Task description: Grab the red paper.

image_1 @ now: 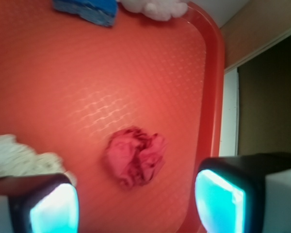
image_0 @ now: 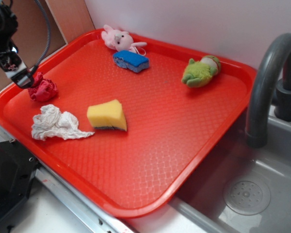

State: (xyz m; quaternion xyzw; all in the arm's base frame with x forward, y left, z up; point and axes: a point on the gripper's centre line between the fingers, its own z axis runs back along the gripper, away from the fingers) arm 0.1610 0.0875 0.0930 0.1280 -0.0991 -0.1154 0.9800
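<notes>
I will pick up the red paper (image_0: 43,90) from the tray by its bunched folds.
The red paper (image_0: 43,90) (image_1: 135,157) is a small crimson crumpled wad lying on the red tray (image_0: 184,126) near its left rim. My gripper (image_0: 20,77) (image_1: 136,206) hovers over the wad's left side, open. In the wrist view the two cyan-padded fingers (image_1: 54,208) stand wide apart at the bottom of the frame, with the wad lying a little ahead of the gap between them and touching neither.
A white crumpled paper wad (image_0: 56,124) (image_1: 17,156) lies just in front of the red paper. On the tray: yellow sponge (image_0: 107,115), blue sponge (image_0: 131,60), pink plush (image_0: 117,39), green plush (image_0: 201,71). Grey faucet (image_0: 271,82) and sink (image_0: 247,194) at right.
</notes>
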